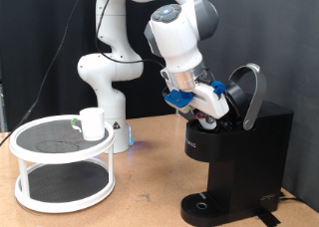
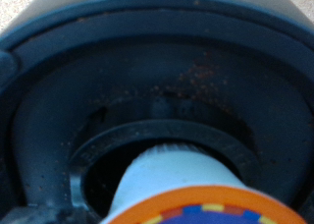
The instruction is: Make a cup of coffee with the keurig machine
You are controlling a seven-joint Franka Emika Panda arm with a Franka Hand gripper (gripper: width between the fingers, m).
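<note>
The coffee pod's lower end is inside the round pod chamber, so the robot's gripper should open now.
The black keurig machine [image 1: 254,157] stands at the exterior view's right with its rounded lid [image 1: 247,93] swung up. My gripper [image 1: 211,114] reaches down into the open top. In the wrist view a small coffee pod [image 2: 191,180], white with an orange-red rim, hangs tilted with its lower end in the round pod chamber [image 2: 108,150]. The pod sits right at the hand and is not seated; the fingers themselves are out of frame. The white cup [image 1: 92,122] stands on a round white rack [image 1: 60,152] at the exterior view's left, far from the gripper.
The machine's round drip tray [image 1: 204,202] holds nothing. The arm's white base [image 1: 105,98] stands behind the rack. The wooden table [image 1: 150,187] runs between rack and machine. A dark curtain hangs behind.
</note>
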